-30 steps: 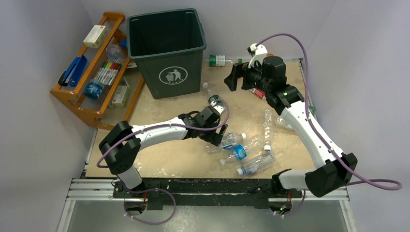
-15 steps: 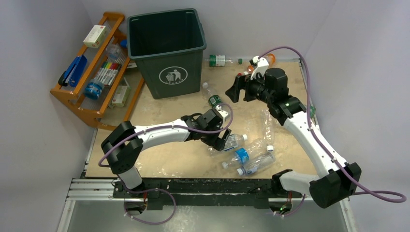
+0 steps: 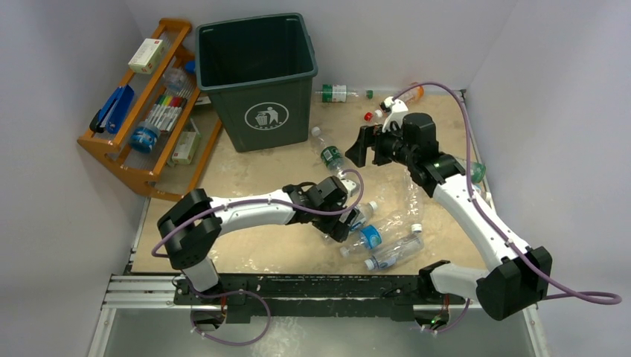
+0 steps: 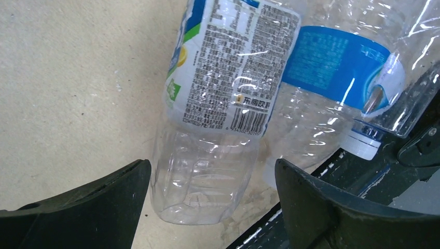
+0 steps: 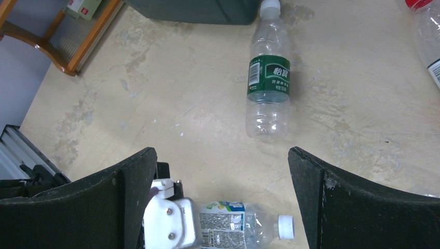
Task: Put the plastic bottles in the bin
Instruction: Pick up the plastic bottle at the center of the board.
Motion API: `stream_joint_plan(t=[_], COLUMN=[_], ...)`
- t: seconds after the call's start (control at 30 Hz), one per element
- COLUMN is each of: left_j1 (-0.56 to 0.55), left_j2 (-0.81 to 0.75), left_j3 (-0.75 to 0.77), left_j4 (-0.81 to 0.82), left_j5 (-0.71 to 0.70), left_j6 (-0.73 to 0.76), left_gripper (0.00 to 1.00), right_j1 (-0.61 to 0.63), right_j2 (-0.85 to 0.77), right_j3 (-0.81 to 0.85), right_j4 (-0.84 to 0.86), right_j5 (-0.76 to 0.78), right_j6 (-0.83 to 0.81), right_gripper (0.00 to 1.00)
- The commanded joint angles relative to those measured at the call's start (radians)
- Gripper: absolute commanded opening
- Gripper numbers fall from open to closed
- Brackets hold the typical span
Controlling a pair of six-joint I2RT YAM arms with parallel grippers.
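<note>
In the left wrist view my left gripper's fingers are still above the clear sides of the bottle's base, so coming down comes next, before closing on it.
Plastic bottles lie scattered on the tan table. My left gripper [image 3: 344, 220] is open and low at a cluster of clear bottles [image 3: 376, 236]. In the left wrist view the base of a clear bottle with a white, blue and green label [image 4: 207, 155] lies between the spread fingers [image 4: 104, 199] of the left gripper [image 4: 212, 179], and a blue-labelled bottle [image 4: 337, 72] lies beside it. My right gripper [image 3: 363, 146] hangs open and empty above the table [image 5: 222, 171]. Beyond it lies a green-labelled bottle [image 5: 269, 78] [image 3: 328, 154]. The dark green bin [image 3: 257, 74] stands at the back.
An orange wooden rack [image 3: 145, 111] with markers and boxes stands left of the bin. More bottles lie by the back wall [image 3: 338, 93] [image 3: 414, 91], and one tall clear one [image 3: 411, 195] lies under the right arm. The table's near edge [image 4: 321, 171] runs beside the cluster.
My left gripper has slid right and nearer, onto the bottle cluster, its jaws now around one bottle's base. My right gripper has come down and toward me.
</note>
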Motion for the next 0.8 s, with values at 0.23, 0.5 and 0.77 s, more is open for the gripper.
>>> stream_joint_plan(t=[0.23,0.5,0.77], left_j1=[-0.054,-0.061,-0.063], left_j2=[0.04,0.072,0.064], left_j3=[-0.001,0.007,0.002], left_j4=[0.035,0.037,0.062], left_j5=[-0.065,-0.164,-0.163], left_j6=[-0.029,-0.045,-0.066], left_gripper=[0.89,0.84,0.58], right_j1=[-0.004,-0.004,-0.006], right_j2=[-0.046,-0.07,-0.095], right_j3=[-0.04,-0.072,-0.102], right_j4=[0.055,0.058,0.07], right_j5=[-0.03,-0.025,-0.052], right_j6=[0.003,0.002,0.006], right_gripper=[0.99,0.99,0.99])
